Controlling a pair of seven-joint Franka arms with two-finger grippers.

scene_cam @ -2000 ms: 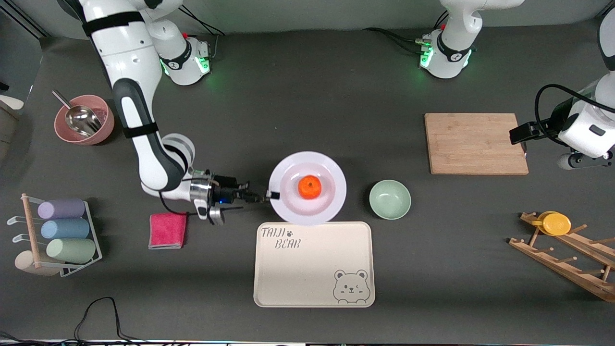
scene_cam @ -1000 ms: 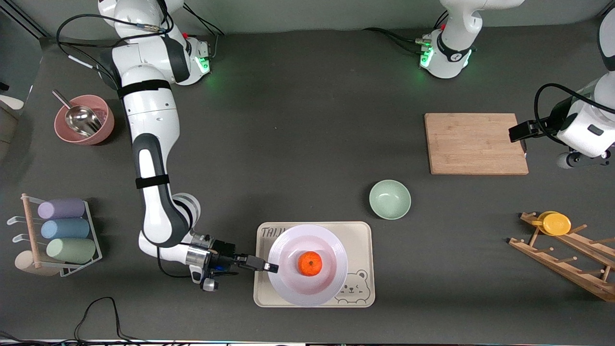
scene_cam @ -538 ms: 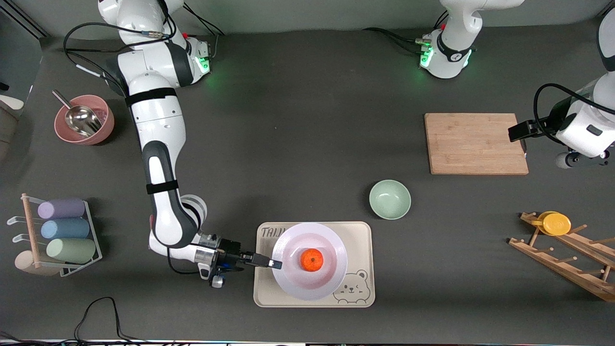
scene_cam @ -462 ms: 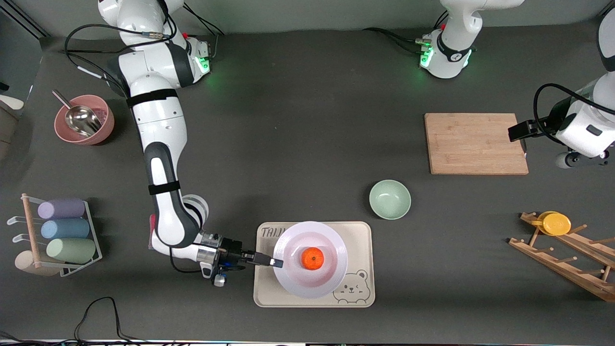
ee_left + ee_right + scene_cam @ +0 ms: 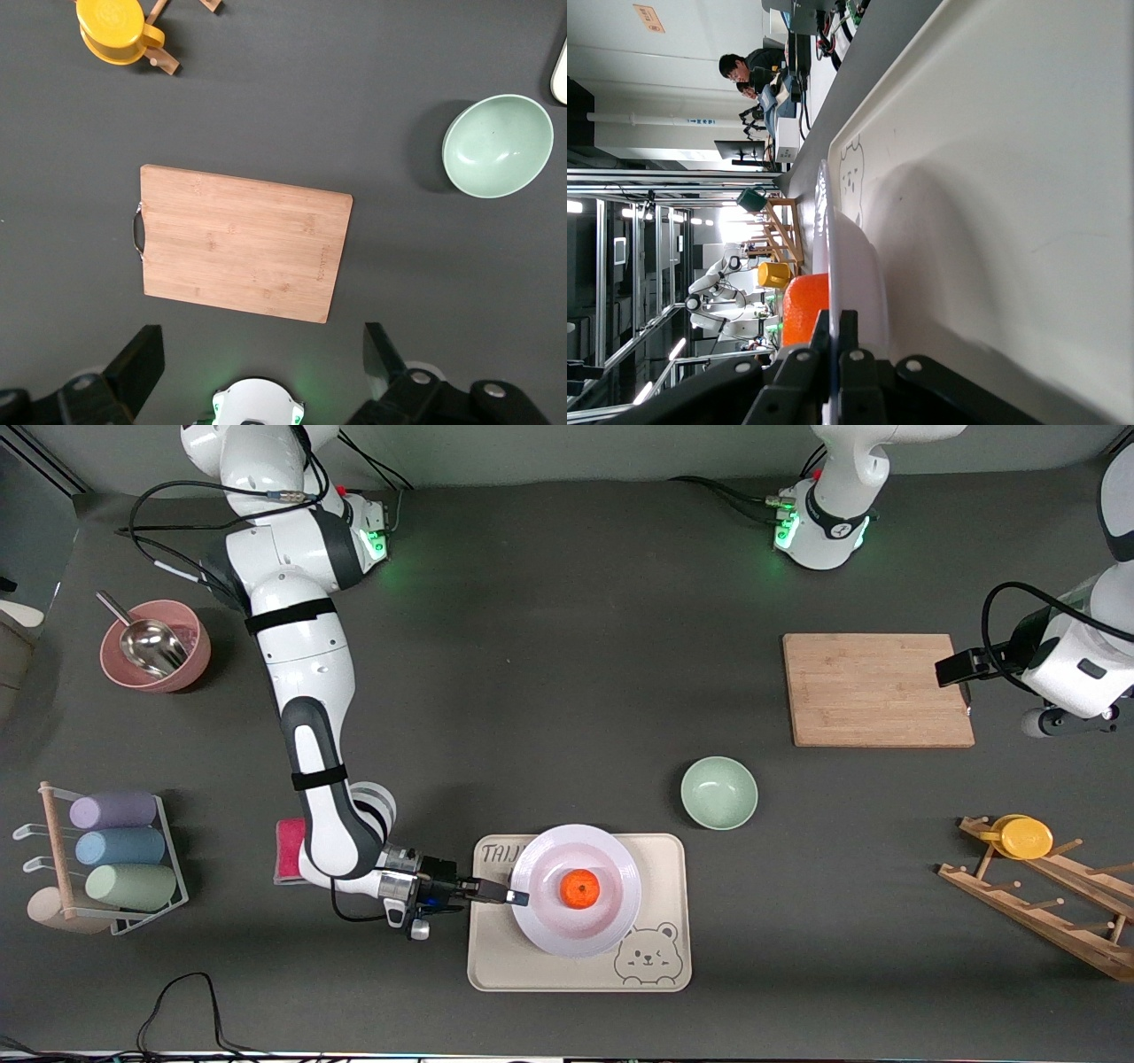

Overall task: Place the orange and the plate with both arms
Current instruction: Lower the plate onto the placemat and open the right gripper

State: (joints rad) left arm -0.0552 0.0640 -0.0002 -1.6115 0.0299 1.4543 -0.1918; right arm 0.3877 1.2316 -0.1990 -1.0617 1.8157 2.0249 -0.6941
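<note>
My right gripper is ready to release the plate, as the plate's bottom side (image 5: 864,288) meets its shadow on the cream tray. The plate would rest there.
The white plate (image 5: 620,865) sits over the cream bear tray (image 5: 496,961), level, with the orange (image 5: 580,887) in its middle. I cannot tell whether the plate touches the tray. My right gripper (image 5: 518,897) is shut on the plate's rim at the edge toward the right arm's end of the table. In the right wrist view its fingers (image 5: 821,329) pinch the thin rim (image 5: 830,239), with the orange (image 5: 804,305) just past them and the tray (image 5: 1010,177) underneath. My left gripper (image 5: 257,372) waits open and empty, high up beside the cutting board (image 5: 239,243).
A pale green bowl (image 5: 718,792) stands just off the tray, farther from the camera. A wooden rack (image 5: 1036,903) with a yellow mug (image 5: 1023,836) is at the left arm's end. A red cloth (image 5: 288,850), a cup rack (image 5: 115,849) and a pink bowl (image 5: 155,645) lie at the right arm's end.
The right gripper carried the plate with the orange from the middle of the table to over the bear tray and lowered it. The left arm has barely moved.
</note>
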